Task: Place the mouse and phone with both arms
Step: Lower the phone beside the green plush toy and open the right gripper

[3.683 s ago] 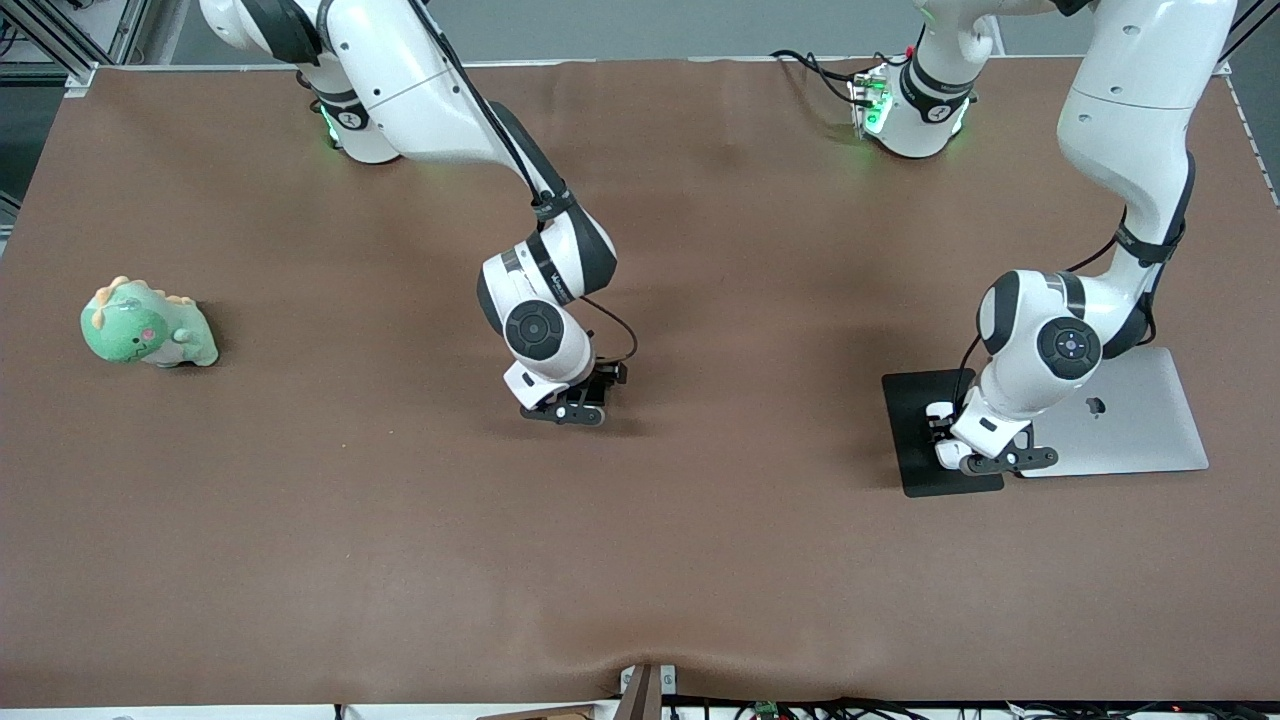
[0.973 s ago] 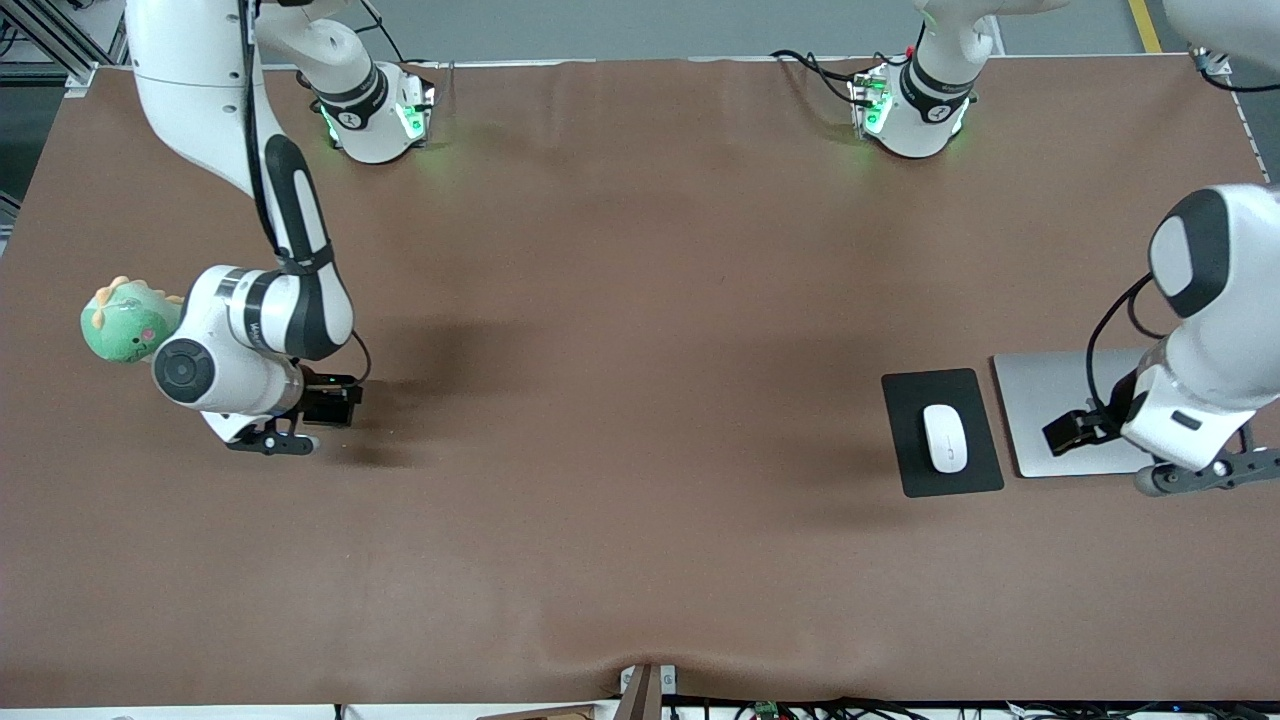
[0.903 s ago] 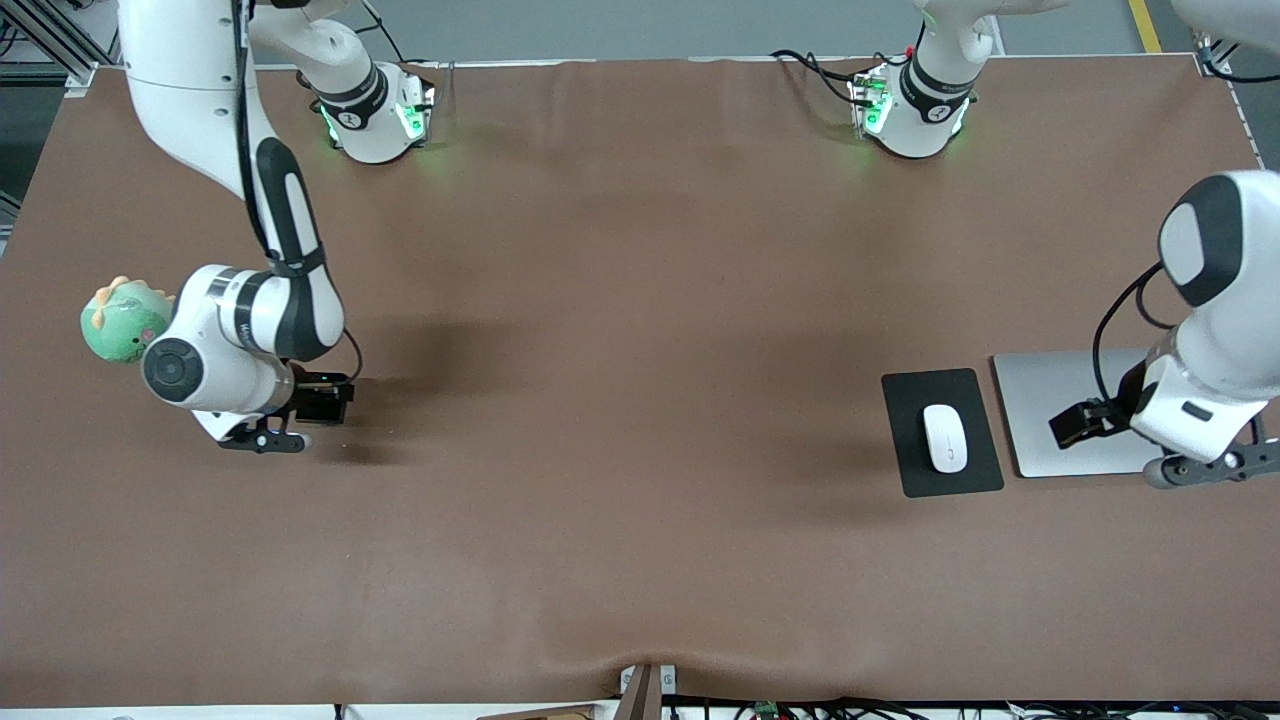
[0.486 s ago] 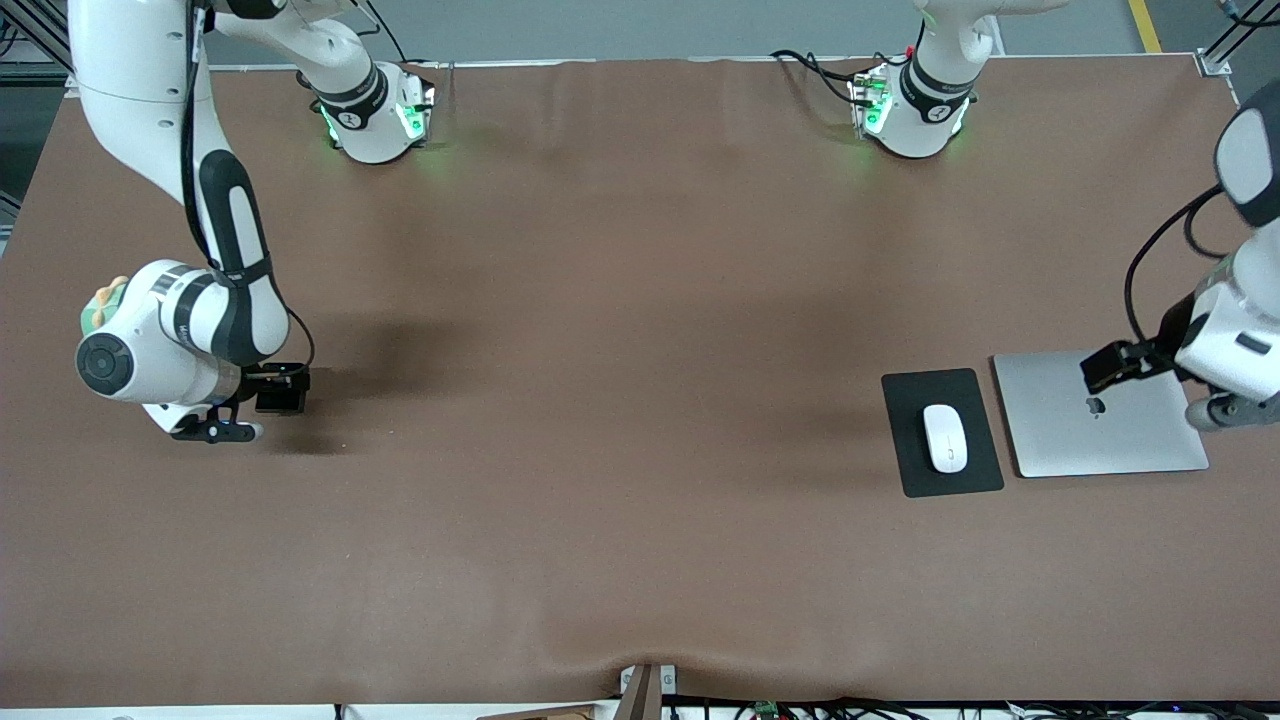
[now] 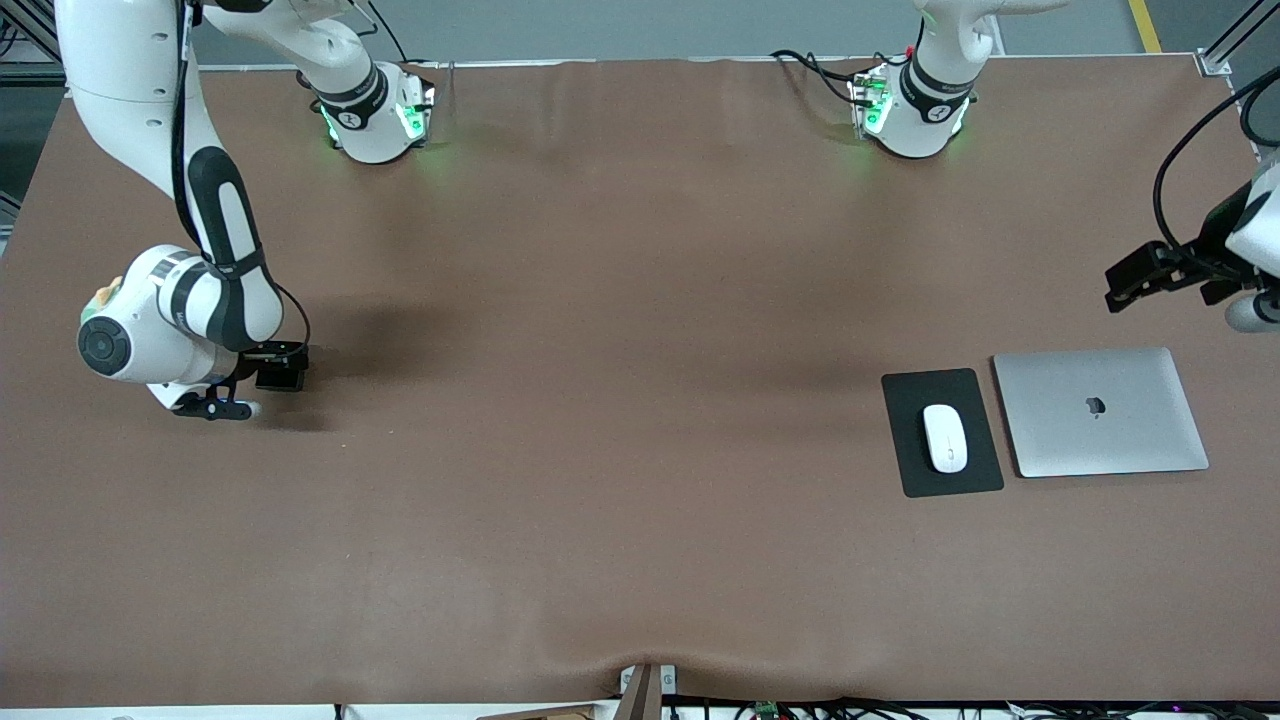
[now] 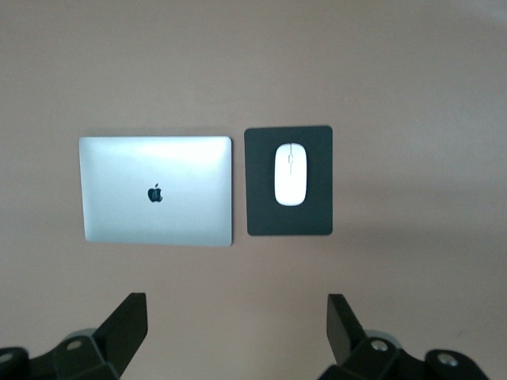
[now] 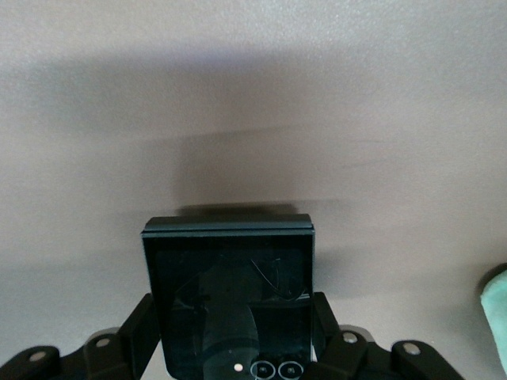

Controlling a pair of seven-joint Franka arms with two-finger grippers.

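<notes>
The phone's lower edge (image 7: 227, 223) is at the tabletop in the right wrist view and the phone would stay there, so it is time for my right gripper to release it now.
The white mouse (image 5: 945, 438) (image 6: 290, 174) lies on a black mouse pad (image 5: 910, 400) (image 6: 265, 214) toward the left arm's end of the table. My left gripper (image 6: 236, 332) hangs open and empty high above the table, close to the laptop; in the front view it (image 5: 1250, 312) sits at the frame's edge. My right gripper (image 7: 231, 317) is shut on the black glossy phone (image 7: 230, 253), gripping its two sides. It (image 5: 215, 405) hovers low over the table at the right arm's end. The phone shows as a dark block at the hand's fingertips in the front view.
A closed silver laptop (image 5: 1100, 410) (image 6: 158, 190) lies beside the mouse pad, closer to the left arm's end. A green plush toy (image 5: 105, 295) (image 7: 497, 293) sits mostly hidden by the right arm's wrist. The brown mat (image 5: 620, 420) covers the table.
The right arm carried the phone toward its end of the table, up beside the green toy. The left arm rose from over the mouse pad and drew back toward the table's end.
</notes>
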